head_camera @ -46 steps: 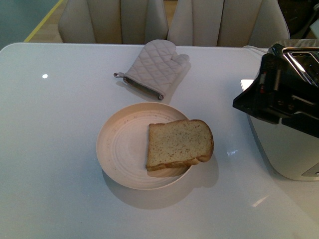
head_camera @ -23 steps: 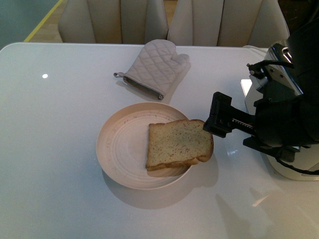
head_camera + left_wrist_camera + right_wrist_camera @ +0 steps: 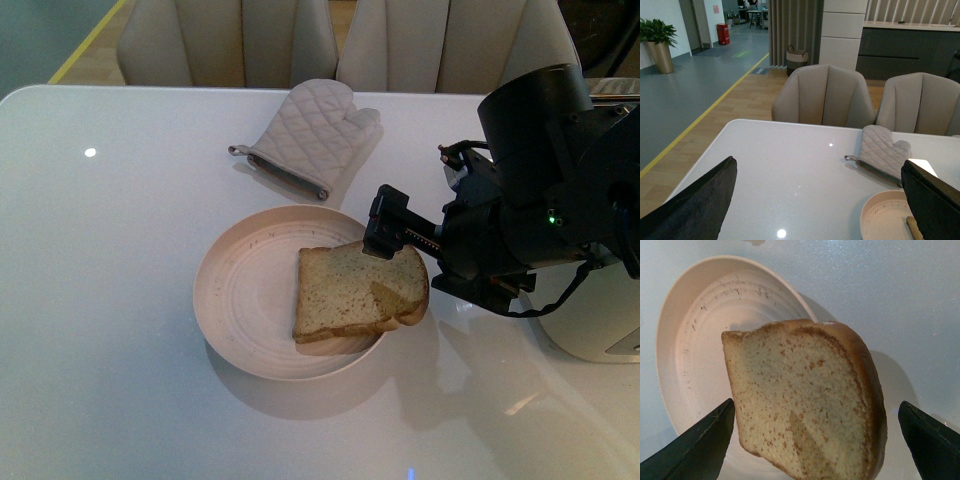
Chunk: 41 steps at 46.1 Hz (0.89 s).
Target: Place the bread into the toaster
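Note:
I should grab the bread by its thick brown crust edge [image 3: 421, 290] with my right gripper next. Then it can go into the toaster [image 3: 600, 325].
The bread [image 3: 350, 290] lies flat on the right half of a cream plate [image 3: 215, 290], its crust past the rim. My right gripper [image 3: 392, 240] is open and hovers just above the bread's far right corner. In the right wrist view the bread [image 3: 805, 410] lies between the spread fingers of the right gripper [image 3: 817, 440], untouched. The white toaster [image 3: 600, 325] stands at the right edge, mostly hidden behind my right arm. My left gripper [image 3: 815, 200] is open and empty over the table's left side; it does not show in the front view.
A quilted beige oven mitt [image 3: 310, 135] lies behind the plate; it also shows in the left wrist view [image 3: 882, 152] beside the plate [image 3: 885, 215]. Two beige chairs [image 3: 240, 40] stand at the table's far edge.
My right arm has swung in from the right, from over the toaster leftward and down, until its open gripper is above the bread. Bread and plate have not moved.

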Available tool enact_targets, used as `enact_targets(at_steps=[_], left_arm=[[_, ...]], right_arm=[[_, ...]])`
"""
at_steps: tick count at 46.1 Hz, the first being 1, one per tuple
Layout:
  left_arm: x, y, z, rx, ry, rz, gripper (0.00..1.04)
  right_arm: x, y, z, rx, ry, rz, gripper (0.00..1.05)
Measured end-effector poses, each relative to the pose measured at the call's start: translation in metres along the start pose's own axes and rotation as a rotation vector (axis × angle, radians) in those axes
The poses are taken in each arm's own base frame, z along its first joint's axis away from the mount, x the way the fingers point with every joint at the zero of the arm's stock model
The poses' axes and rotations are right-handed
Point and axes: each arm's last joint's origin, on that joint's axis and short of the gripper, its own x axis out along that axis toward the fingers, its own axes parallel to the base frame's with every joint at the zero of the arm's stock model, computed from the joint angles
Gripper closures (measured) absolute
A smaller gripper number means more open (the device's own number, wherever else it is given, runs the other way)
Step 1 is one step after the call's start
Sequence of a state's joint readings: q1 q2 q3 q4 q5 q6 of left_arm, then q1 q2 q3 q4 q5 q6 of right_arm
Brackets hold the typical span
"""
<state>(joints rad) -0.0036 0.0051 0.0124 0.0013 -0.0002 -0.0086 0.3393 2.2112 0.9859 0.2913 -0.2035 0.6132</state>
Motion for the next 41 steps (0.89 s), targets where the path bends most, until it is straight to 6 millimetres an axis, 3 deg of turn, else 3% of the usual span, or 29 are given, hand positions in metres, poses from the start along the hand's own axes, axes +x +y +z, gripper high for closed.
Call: enact_targets(at_steps=[14, 32, 41], left_arm=[[0.0, 0.0, 0.0, 0.0, 0.0, 0.0, 0.07], [0.0, 0.0, 0.0, 0.0, 0.0, 0.0, 0.07], [0.0, 0.0, 0.0, 0.0, 0.0, 0.0, 0.07]], right_arm=[[0.018, -0.006, -0.002, 0.04, 0.025, -0.01, 0.1], [0.021, -0.009, -0.007, 0.075, 0.039, 0.004, 0.62], [0.009, -0.007, -0.006, 0.093, 0.037, 0.042, 0.96]])
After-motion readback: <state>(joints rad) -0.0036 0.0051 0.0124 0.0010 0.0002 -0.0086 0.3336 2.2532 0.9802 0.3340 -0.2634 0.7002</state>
